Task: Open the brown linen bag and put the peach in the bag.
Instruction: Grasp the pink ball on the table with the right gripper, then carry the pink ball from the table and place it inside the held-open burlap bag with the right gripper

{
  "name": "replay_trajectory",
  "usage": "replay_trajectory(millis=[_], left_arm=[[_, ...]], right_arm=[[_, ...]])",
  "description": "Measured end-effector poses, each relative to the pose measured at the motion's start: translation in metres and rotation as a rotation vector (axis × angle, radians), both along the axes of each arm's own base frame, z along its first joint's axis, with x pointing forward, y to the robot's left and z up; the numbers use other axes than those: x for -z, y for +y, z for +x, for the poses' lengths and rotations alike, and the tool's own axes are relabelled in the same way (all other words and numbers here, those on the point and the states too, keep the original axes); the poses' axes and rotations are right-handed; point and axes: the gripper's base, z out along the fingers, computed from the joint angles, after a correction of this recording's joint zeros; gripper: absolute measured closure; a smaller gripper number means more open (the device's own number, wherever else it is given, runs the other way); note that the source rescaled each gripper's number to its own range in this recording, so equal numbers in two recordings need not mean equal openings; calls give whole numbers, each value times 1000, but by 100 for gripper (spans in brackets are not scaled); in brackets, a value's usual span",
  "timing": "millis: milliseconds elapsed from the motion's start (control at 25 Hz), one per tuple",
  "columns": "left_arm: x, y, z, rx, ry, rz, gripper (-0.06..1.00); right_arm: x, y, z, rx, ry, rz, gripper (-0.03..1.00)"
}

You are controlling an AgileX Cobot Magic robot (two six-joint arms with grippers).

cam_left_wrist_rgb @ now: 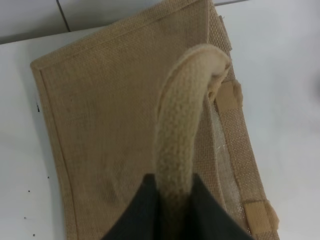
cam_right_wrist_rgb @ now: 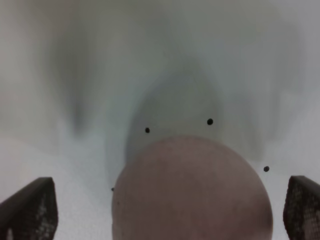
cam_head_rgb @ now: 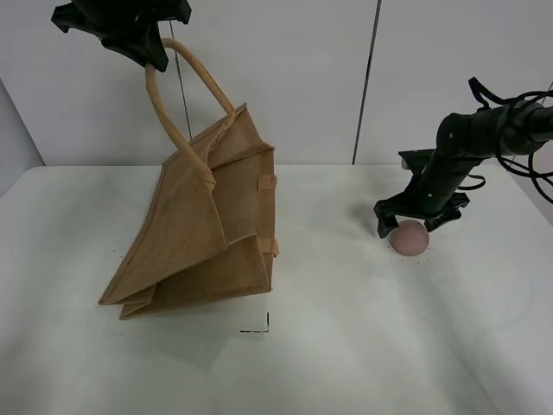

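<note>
I need to hold the peach [cam_head_rgb: 409, 237] by its rounded sides with my right gripper next, so that I can put it into the brown linen bag [cam_head_rgb: 203, 233].
The brown linen bag [cam_head_rgb: 203, 233] hangs tilted from one beige handle [cam_head_rgb: 164, 108], its bottom resting on the white table. My left gripper [cam_head_rgb: 149, 54] is shut on that handle, high at the top left. In the left wrist view the handle [cam_left_wrist_rgb: 185, 125] runs up from between the dark fingers [cam_left_wrist_rgb: 137, 215] over the bag's side [cam_left_wrist_rgb: 110, 110]. The peach [cam_head_rgb: 409, 237] lies on the table at the right. My right gripper [cam_head_rgb: 413, 226] is open, low over the peach with a finger on each side. In the right wrist view the peach [cam_right_wrist_rgb: 192, 192] sits between the fingertips [cam_right_wrist_rgb: 32, 207].
The white table [cam_head_rgb: 346, 346] stretches in front of the bag and the peach. A small black corner mark [cam_head_rgb: 259, 327] lies near the bag's base. A white wall with a dark seam [cam_head_rgb: 367, 82] stands behind.
</note>
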Motion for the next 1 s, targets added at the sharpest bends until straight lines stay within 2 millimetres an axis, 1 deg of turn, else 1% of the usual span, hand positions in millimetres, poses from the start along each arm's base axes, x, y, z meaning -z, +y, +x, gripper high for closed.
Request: replay_trajectory(millis=[120, 280, 360, 400, 440, 480, 520, 600, 640, 680, 720, 840, 920, 1000], left_arm=[[0, 0, 0, 0, 0, 0, 94], [0, 0, 0, 0, 0, 0, 94], [0, 0, 0, 0, 0, 0, 94], [0, 0, 0, 0, 0, 0, 94], [0, 0, 0, 0, 0, 0, 94], [0, 0, 0, 0, 0, 0, 94], [0, 0, 0, 0, 0, 0, 94], [0, 0, 0, 0, 0, 0, 94], [0, 0, 0, 0, 0, 0, 94], [0, 0, 0, 0, 0, 0, 94], [0, 0, 0, 0, 0, -1, 94], [0, -2, -1, 11, 8, -25, 94], [0, -4, -1, 31, 9, -34, 94], [-1, -5, -2, 43, 7, -38, 94]], right_arm=[[1, 0, 0, 7, 2, 1, -3], [8, 0, 0, 16, 23, 2, -3], [9, 0, -1, 19, 30, 1, 0], [9, 0, -1, 19, 33, 2, 5], [9, 0, -1, 19, 39, 1, 12], [10, 0, -2, 16, 47, -3, 23], [10, -1, -3, 13, 52, -7, 36], [9, -1, -3, 8, 53, -13, 74], [8, -1, -3, 8, 49, -13, 85], [4, -1, -3, 8, 44, -13, 93], [2, -1, -2, 7, 39, -12, 97], [-16, 1, 0, -2, 25, 9, 97], [-41, 5, 5, -13, -12, 52, 97], [-74, 12, 10, -27, -68, 121, 97]])
